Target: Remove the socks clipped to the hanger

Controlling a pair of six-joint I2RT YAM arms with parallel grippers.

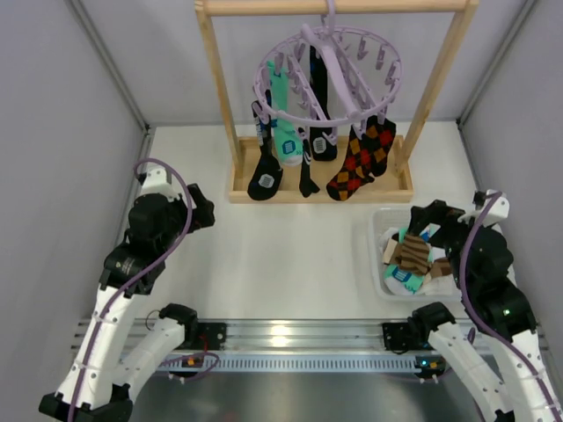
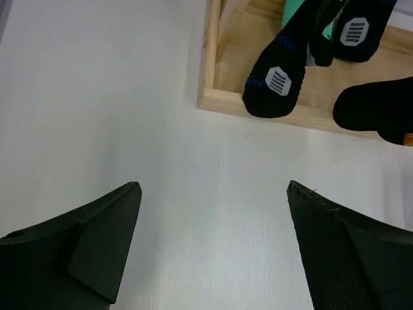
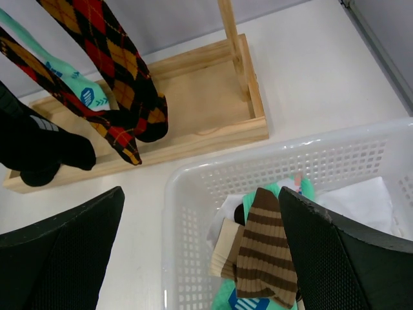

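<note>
Next, my right gripper grabs the black sock beside the argyle pair (image 1: 362,158) by its hanging foot end (image 1: 307,181), leaving its clipped top for unclipping and removal.
The lavender ring hanger (image 1: 330,75) hangs by its hook from the wooden rack's top bar. Several socks are clipped to it: black ones with patches (image 1: 265,176), a teal-white one (image 1: 286,123) and a red-orange-black argyle pair (image 1: 362,158). The black socks' toes show in the left wrist view (image 2: 276,84); the argyle pair shows in the right wrist view (image 3: 122,77). My left gripper (image 1: 201,209) is open and empty over bare table (image 2: 213,194), left of the rack. My right gripper (image 1: 431,220) is open and empty above the white basket (image 3: 193,187).
The wooden frame rack (image 1: 321,180) stands at the back with a tray base (image 3: 187,103). The white basket (image 1: 380,264) at the right holds a brown striped sock (image 3: 264,252) and other fabric pieces. Grey walls close in both sides.
</note>
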